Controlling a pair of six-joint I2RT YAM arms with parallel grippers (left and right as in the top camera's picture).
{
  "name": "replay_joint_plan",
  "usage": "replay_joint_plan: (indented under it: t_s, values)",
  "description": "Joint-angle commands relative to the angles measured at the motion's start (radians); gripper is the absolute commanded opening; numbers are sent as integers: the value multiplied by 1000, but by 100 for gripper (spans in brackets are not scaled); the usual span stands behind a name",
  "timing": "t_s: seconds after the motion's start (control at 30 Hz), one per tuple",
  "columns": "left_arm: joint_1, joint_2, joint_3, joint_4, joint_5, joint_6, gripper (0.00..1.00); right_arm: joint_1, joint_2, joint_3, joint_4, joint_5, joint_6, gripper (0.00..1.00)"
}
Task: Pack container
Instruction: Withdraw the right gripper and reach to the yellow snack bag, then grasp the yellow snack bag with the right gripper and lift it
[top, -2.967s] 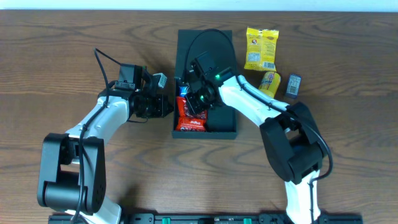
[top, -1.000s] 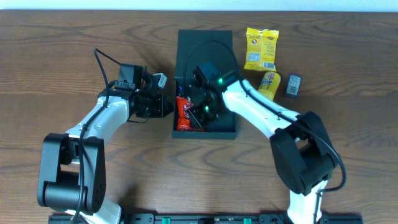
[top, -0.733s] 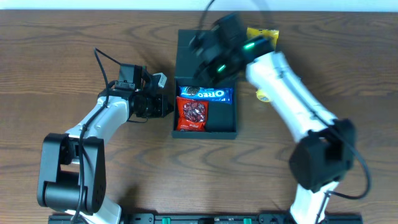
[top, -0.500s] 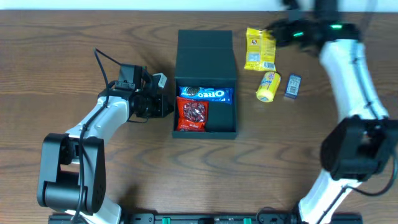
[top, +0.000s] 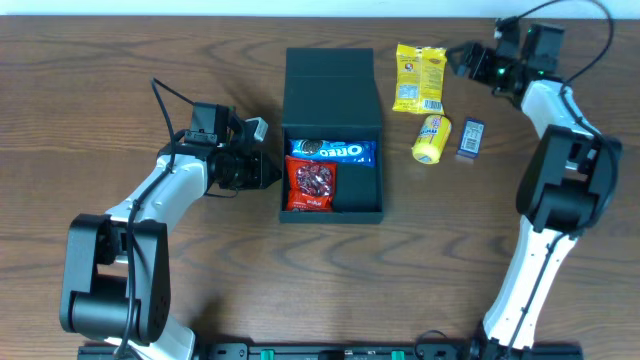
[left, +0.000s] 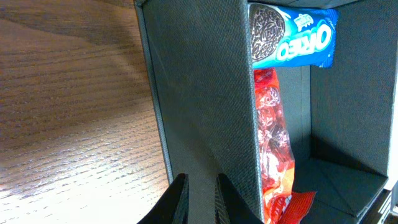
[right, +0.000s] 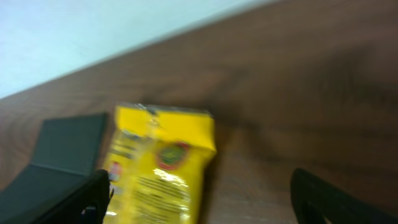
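The right gripper grabs the large yellow packet's flat end farthest from the small yellow packet next, leaving its body free for the container.
The dark teal container lies mid-table with its flap lid laid open toward the back. Inside it, a blue Oreo packet and a red snack packet lie flat. My left gripper rests against the container's left wall. Its fingertips stand a narrow gap apart with nothing between them. My right gripper is wide open and empty at the back right. It hangs above the table beside a yellow snack packet, which is blurred in the right wrist view.
The large yellow packet lies right of the lid. A small yellow packet and a small dark packet lie on the wooden table further right. The container's right half shows bare floor.
My right arm has swung out of the container to the back right and opened, leaving the red packet inside beside the Oreo packet. The left arm has stayed in place.
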Motion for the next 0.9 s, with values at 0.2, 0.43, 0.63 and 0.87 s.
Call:
replay_joint_plan:
  t_s: [0.2,0.43,0.63,0.87]
  values:
    - [-3,8,-6,-2,18,-1,17,29,136,171,-37,-23,49,94]
    - [-3,8,-6,-2,18,-1,17,68,148,171,-99,-23,24,87]
    - [-3,8,-6,-2,18,-1,18,104,148,171,-177,-26,-27,80]
    - [-3,8,-6,-3,18,-1,18,113,148,173,-183,-30,-20,26]
